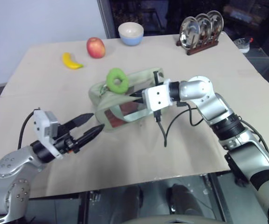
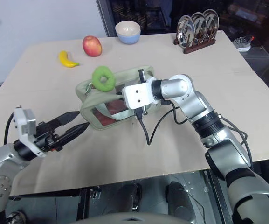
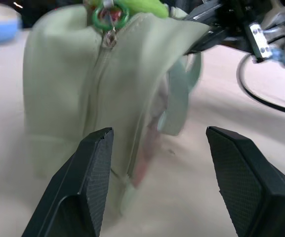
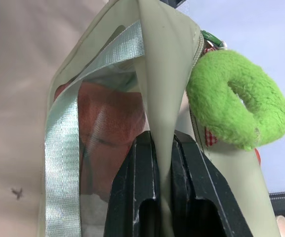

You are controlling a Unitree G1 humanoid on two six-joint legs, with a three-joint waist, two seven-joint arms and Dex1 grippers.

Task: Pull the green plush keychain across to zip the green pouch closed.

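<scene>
The pouch's end panel is broad and slack, so my left gripper should next pinch the fabric fold (image 1: 101,115) that sticks out beside the pouch's clear window.
The green pouch (image 1: 120,108) stands near the middle of the table, its clear window showing red contents. The green plush keychain (image 1: 117,80), a fuzzy lime ring, sits on top of the pouch at its left end, hanging from the zipper pull (image 3: 107,19). My right gripper (image 4: 162,148) is shut on a fold of the pouch's fabric just below and beside the keychain (image 4: 236,101). My left gripper (image 1: 96,122) hovers low over the table just left of the pouch, open, with nothing between its fingers. It faces the pouch's zipped end (image 3: 83,74).
A banana (image 1: 72,61), an apple (image 1: 96,47) and a bowl (image 1: 131,33) lie at the table's far side. A rack of metal plates (image 1: 201,30) stands at the far right. A black cable (image 1: 164,130) hangs from the right wrist onto the table.
</scene>
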